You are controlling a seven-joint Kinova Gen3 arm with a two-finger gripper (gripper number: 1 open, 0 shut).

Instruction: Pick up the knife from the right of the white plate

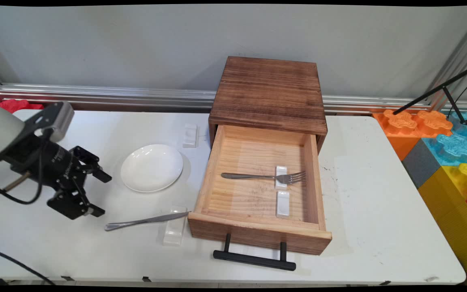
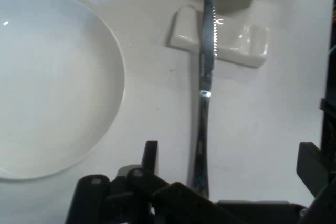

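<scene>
My gripper grabs the knife by its handle close to the blade (image 1: 140, 221) next, to lay it on the drawer's free white rest.
My gripper (image 1: 100, 193) hangs open over the left part of the table, just left of the white plate (image 1: 151, 167) and above the handle end of a steel knife (image 1: 146, 221). The knife's blade rests on a small white rest (image 1: 174, 232). In the hand view the knife (image 2: 206, 93) runs up between my fingers (image 2: 150, 157), its blade across the rest (image 2: 226, 40), and the plate (image 2: 52, 82) fills the left. An open wooden drawer (image 1: 258, 235) holds a fork (image 1: 264, 177) lying on a white rest (image 1: 281, 177), with a second rest (image 1: 283, 204) beside it.
The drawer sticks out of a dark wooden box (image 1: 269, 93), its black handle (image 1: 254, 260) reaching toward the table's front edge. Another white rest (image 1: 190, 135) lies behind the plate. Coloured foam blocks (image 1: 444, 150) stand off the table's right end.
</scene>
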